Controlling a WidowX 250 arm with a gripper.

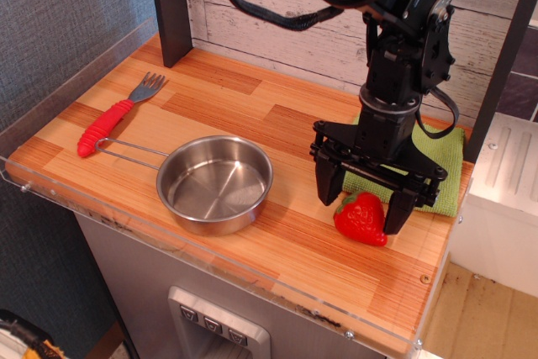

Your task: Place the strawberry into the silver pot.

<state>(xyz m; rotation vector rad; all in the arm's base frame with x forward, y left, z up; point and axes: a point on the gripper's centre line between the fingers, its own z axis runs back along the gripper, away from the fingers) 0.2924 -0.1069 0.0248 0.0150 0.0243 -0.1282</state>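
The strawberry needs to go into the silver pot (pixel 215 183), so my gripper should next grab it by its plump red body (pixel 361 220).
The red strawberry (pixel 360 217) lies on the wooden counter at the front right, its green leaf top toward the back. My black gripper (pixel 361 204) is open and lowered over it, one finger on its left and one on its right, not closed on it. The silver pot (pixel 215 183) stands empty at the front middle of the counter, its thin wire handle pointing left. The pot is well to the left of the strawberry and the gripper.
A green cloth (pixel 437 157) lies behind the strawberry, partly hidden by the arm. A red-handled fork (pixel 109 119) lies at the left, just behind the pot's handle. A clear plastic rim (pixel 252 279) runs along the counter's front and left edges. A dark post (pixel 171 6) stands at the back left.
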